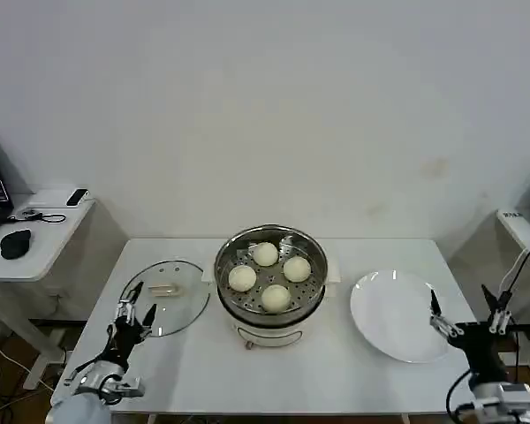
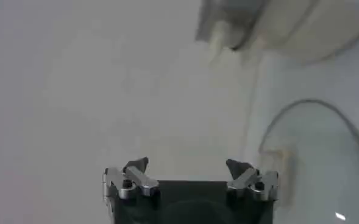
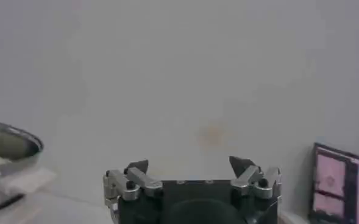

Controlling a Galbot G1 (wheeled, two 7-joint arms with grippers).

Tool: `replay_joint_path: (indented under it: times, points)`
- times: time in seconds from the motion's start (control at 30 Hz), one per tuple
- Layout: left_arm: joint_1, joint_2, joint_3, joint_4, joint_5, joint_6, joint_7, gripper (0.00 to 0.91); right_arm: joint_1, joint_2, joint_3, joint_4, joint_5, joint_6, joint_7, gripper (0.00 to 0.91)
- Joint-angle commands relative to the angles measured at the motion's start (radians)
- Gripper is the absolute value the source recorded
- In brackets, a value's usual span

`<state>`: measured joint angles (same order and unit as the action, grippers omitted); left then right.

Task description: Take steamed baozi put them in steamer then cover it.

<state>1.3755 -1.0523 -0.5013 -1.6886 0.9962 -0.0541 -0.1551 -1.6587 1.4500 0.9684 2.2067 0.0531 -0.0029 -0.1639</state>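
Note:
My left gripper picks up the cover by its raised cream handle (image 1: 164,290) next, since the cover's glass disc (image 1: 170,318) lies flat and wide on the tabletop.
Several cream-white steamed baozi (image 1: 266,254) lie on the perforated tray inside the shiny steel steamer (image 1: 228,252) at the table's middle; its rim shows again in the right wrist view (image 3: 14,140). The glass cover (image 1: 184,300) with its cream bar handle (image 1: 164,289) lies flat on the table left of the steamer, also in the left wrist view (image 2: 325,140). My left gripper (image 1: 137,306) stands open at the cover's near left edge, holding nothing (image 2: 187,167). My right gripper (image 1: 464,309) stands open at the table's right front, empty (image 3: 189,165).
A bare white plate (image 1: 397,314) lies right of the steamer, beside my right gripper. A small side table (image 1: 35,230) with a black mouse and cables stands at the far left. Another table edge (image 1: 521,230) is at the far right. A wall is behind.

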Motion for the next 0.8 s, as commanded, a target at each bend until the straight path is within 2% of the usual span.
replay_joint_path:
  times: [0.03,0.8]
  points:
    - [-0.191,0.015,0.123,0.19,0.123,0.025,0.037,0.907,-0.118,0.014,0.057,0.069,0.053,-0.011,0.012,0.907]
    - [-0.39,-0.007,0.202,0.408,0.129,0.028,0.021,0.907,-0.138,0.045,0.04,0.046,-0.006,0.008,0.01,0.907]
